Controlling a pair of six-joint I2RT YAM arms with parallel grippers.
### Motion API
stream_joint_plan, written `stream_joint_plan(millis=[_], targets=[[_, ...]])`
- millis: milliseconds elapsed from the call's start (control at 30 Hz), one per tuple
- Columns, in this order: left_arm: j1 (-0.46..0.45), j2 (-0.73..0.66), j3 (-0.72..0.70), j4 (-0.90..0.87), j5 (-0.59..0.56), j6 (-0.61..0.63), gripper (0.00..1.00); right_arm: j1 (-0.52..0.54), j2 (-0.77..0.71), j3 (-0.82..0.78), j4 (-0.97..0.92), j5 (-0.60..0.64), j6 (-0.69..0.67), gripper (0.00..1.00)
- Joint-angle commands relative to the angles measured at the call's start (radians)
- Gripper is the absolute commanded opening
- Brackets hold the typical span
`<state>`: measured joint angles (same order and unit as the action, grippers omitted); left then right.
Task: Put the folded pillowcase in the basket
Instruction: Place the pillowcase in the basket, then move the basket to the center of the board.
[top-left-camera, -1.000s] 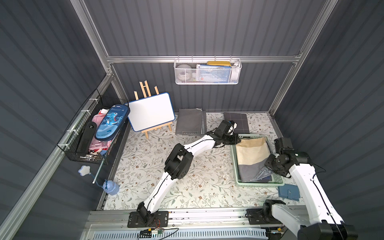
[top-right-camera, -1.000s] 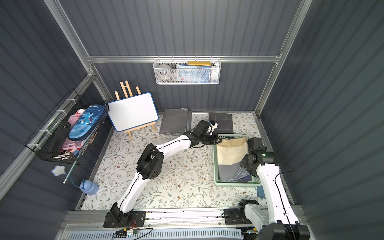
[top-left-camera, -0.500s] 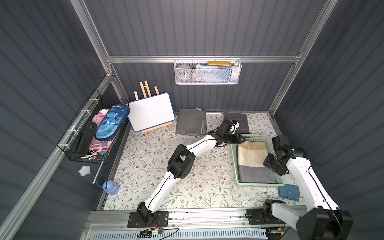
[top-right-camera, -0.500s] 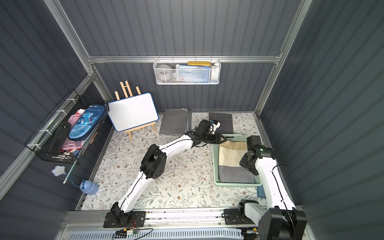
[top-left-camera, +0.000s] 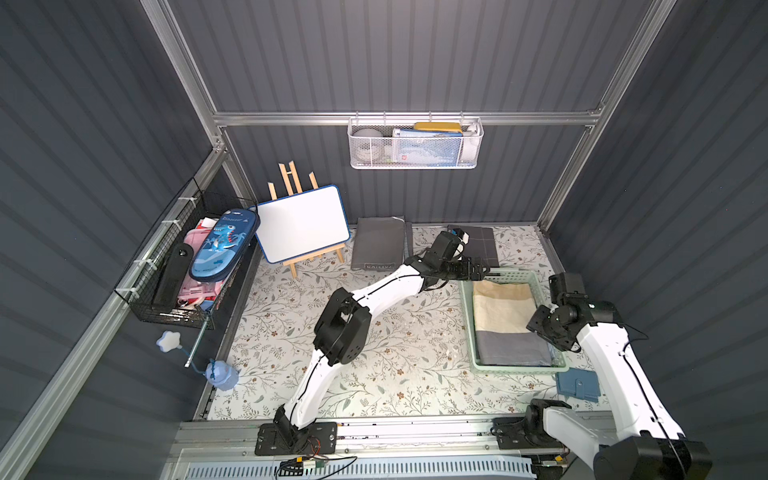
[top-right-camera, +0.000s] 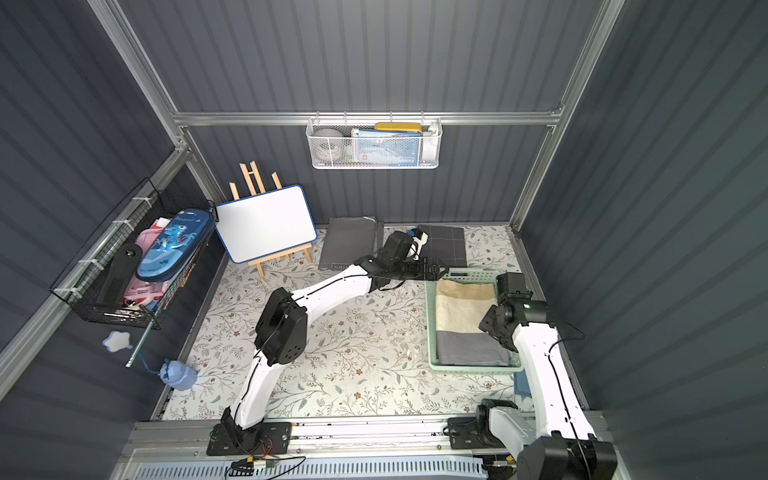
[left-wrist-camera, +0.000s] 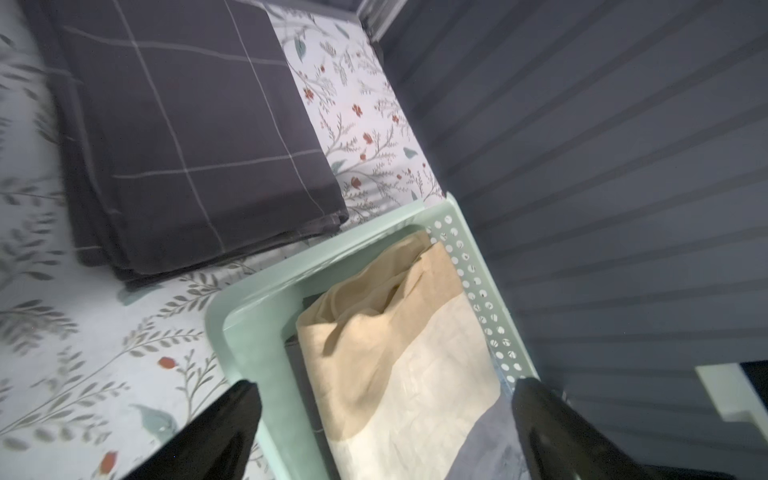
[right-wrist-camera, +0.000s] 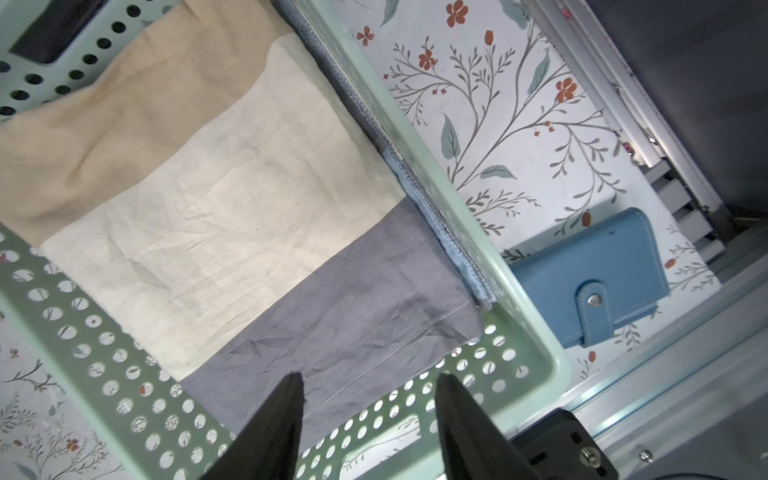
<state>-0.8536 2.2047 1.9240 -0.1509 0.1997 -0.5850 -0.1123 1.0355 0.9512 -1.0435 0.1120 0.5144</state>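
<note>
My left gripper should next grab the basket's rim (left-wrist-camera: 249, 299) on its open-table side, to pull the basket across with the folded pillowcase inside.
The folded pillowcase (top-left-camera: 505, 320) (top-right-camera: 465, 320), banded tan, cream and grey, lies flat inside the pale mint-green basket (top-left-camera: 467, 328) (top-right-camera: 432, 332) at the right of the table. My left gripper (top-left-camera: 478, 270) (top-right-camera: 438, 272) hovers at the basket's far left corner. In the left wrist view it (left-wrist-camera: 384, 388) is open wide over the pillowcase (left-wrist-camera: 399, 353) and the basket rim (left-wrist-camera: 249, 299), gripping nothing. My right gripper (top-left-camera: 546, 338) (top-right-camera: 498, 338) is above the basket's near right part. It (right-wrist-camera: 368, 382) is open over the pillowcase's grey end (right-wrist-camera: 353, 316) and the perforated wall (right-wrist-camera: 457, 374).
A dark checked folded cloth (top-left-camera: 478, 245) (left-wrist-camera: 187, 145) lies just behind the basket, and a grey one (top-left-camera: 378, 245) is beside it. A blue wallet (top-left-camera: 577, 384) (right-wrist-camera: 602, 274) lies by the basket's near right corner. A whiteboard easel (top-left-camera: 301, 222) stands at the back left. Wire baskets (top-left-camera: 183, 274) (top-left-camera: 415, 143) hang on the walls.
Both grippers were shut on the pillowcase and have opened. The cloth, bunched at its near end before, now lies flat in the basket. The left gripper has drawn back to the far corner.
</note>
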Motion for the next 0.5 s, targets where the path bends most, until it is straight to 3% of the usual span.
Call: stream_joint_plan(millis=[0,100,233,300,400,467], targets=[[-0.004,-0.060,-0.099,-0.003,-0.062,-0.014,0.99,0.000,-0.024,0.042,-0.004,-0.038,0.000,0.56],[-0.041,-0.077,-0.170,-0.056,-0.154,-0.022,1.00,0.000,-0.042,0.062,-0.019,-0.064,-0.008,0.56],[-0.078,-0.102,-0.260,-0.069,-0.187,-0.036,0.98,0.000,-0.073,0.064,-0.032,-0.087,-0.027,0.55],[-0.111,-0.101,-0.260,-0.114,-0.221,-0.034,0.93,-0.001,-0.088,0.070,-0.047,-0.097,-0.032,0.54],[-0.150,-0.105,-0.255,-0.212,-0.327,-0.066,0.92,-0.001,-0.117,0.077,-0.069,-0.106,-0.051,0.53],[-0.154,-0.120,-0.287,-0.190,-0.300,-0.072,0.89,-0.001,-0.140,0.069,-0.061,-0.100,-0.062,0.53]])
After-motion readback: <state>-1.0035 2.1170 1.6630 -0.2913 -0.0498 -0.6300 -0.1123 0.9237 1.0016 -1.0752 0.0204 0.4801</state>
